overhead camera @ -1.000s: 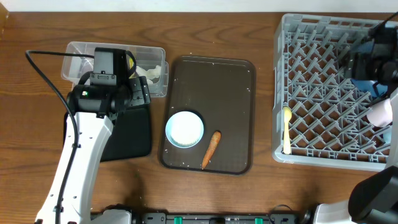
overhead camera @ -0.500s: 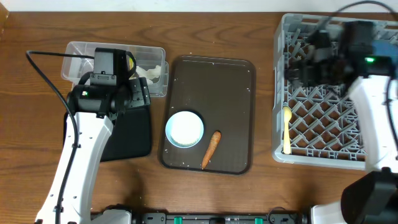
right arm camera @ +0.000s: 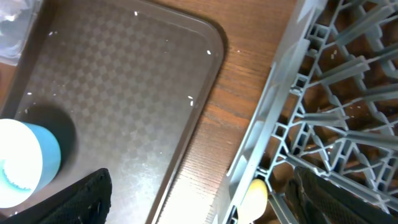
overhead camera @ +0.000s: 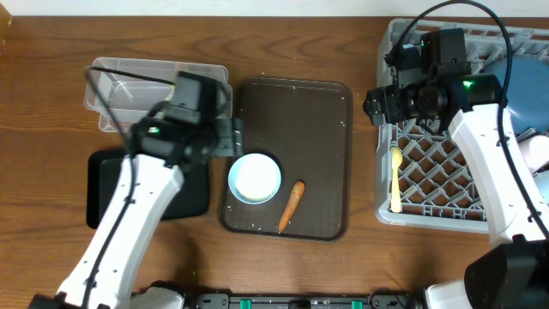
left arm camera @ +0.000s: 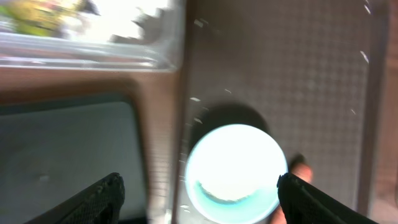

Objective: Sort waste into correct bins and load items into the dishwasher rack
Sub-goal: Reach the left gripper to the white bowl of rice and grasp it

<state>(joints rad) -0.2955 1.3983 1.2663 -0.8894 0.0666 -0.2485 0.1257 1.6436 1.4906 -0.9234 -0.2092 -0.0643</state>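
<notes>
The left gripper grabs the light-blue cup's rim on the carrot side next. This leaves the cup's opening open to tip waste into the flat black tray.
The light-blue cup (overhead camera: 255, 178) stands on the dark brown serving tray (overhead camera: 317, 112), with the orange carrot (overhead camera: 292, 204) beside it. My left gripper (overhead camera: 226, 137) hovers open over the tray's left edge; in the left wrist view the cup (left arm camera: 233, 168) lies between its spread fingers (left arm camera: 199, 182). The clear tub (overhead camera: 129, 77) holds the yellow-green wrapper (left arm camera: 43, 12) and white tissue (left arm camera: 137, 15). My right gripper (overhead camera: 377, 103) is open and empty (right arm camera: 205, 186) at the left edge of the grey rack (overhead camera: 429, 206). The yellow spoon (overhead camera: 395, 178) lies in the rack.
The flat black tray (overhead camera: 111, 184) lies in front of the tub. Rice grains (right arm camera: 193, 98) dot the brown tray. The dark-blue plate (overhead camera: 527, 86) and a pink cup (overhead camera: 538, 152) sit at the rack's right side.
My left arm swung right from the tub to above the cup. My right arm moved left across the rack to its left edge.
</notes>
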